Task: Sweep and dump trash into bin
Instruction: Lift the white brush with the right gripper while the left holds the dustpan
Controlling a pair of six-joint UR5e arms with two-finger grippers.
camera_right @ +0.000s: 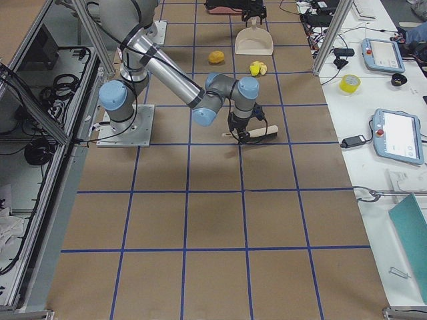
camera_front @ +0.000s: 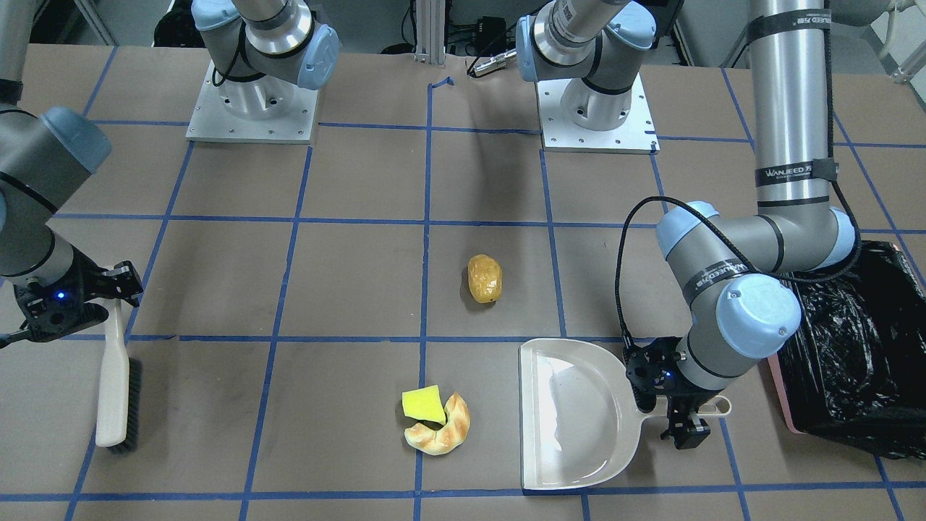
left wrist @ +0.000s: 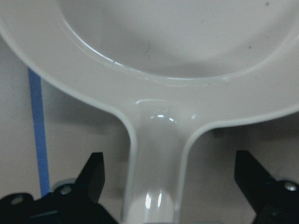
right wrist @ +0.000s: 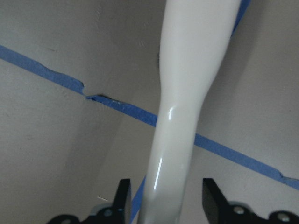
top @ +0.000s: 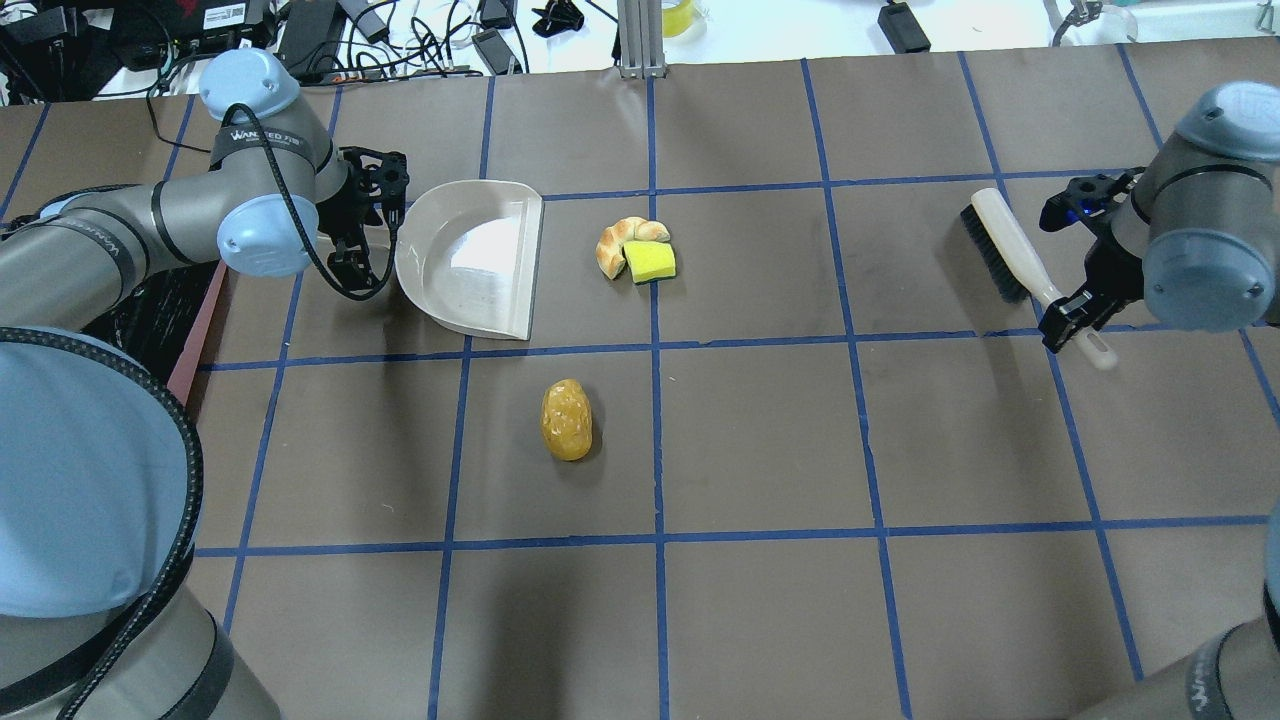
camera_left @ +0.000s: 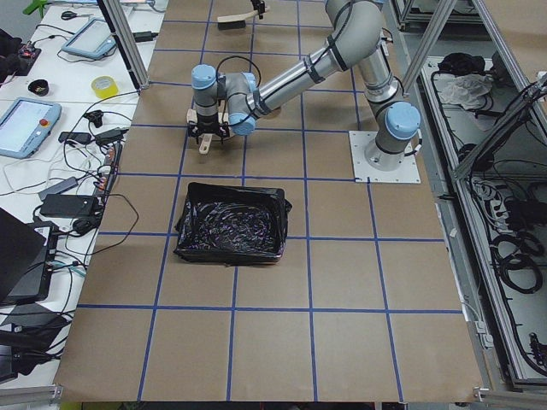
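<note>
The robot's right gripper will next grab the cream brush by its handle [camera_front: 113,317] and pick it up, to sweep the trash into the dustpan [camera_front: 571,412].
The trash lies on the brown table: a lumpy potato [camera_front: 484,278] [top: 566,419], and a golden croissant [camera_front: 445,427] touching a yellow-green wedge [camera_front: 423,404]. The pink bin with its black bag [camera_front: 854,362] stands at the table's left end, behind my left arm. A cream dustpan [camera_front: 571,412] lies flat beside the croissant. My left gripper [camera_front: 669,405] [left wrist: 170,172] is open, with its fingers either side of the dustpan's handle. A cream brush [camera_front: 116,383] lies on the table at the right end. My right gripper [top: 1068,290] [right wrist: 166,191] is open around the brush's handle.
Both arm bases [camera_front: 253,108] stand at the robot's side of the table. Blue tape lines [top: 655,440] grid the surface. Tablets, cables and a tape roll [camera_left: 104,86] lie on side benches beyond the table edge.
</note>
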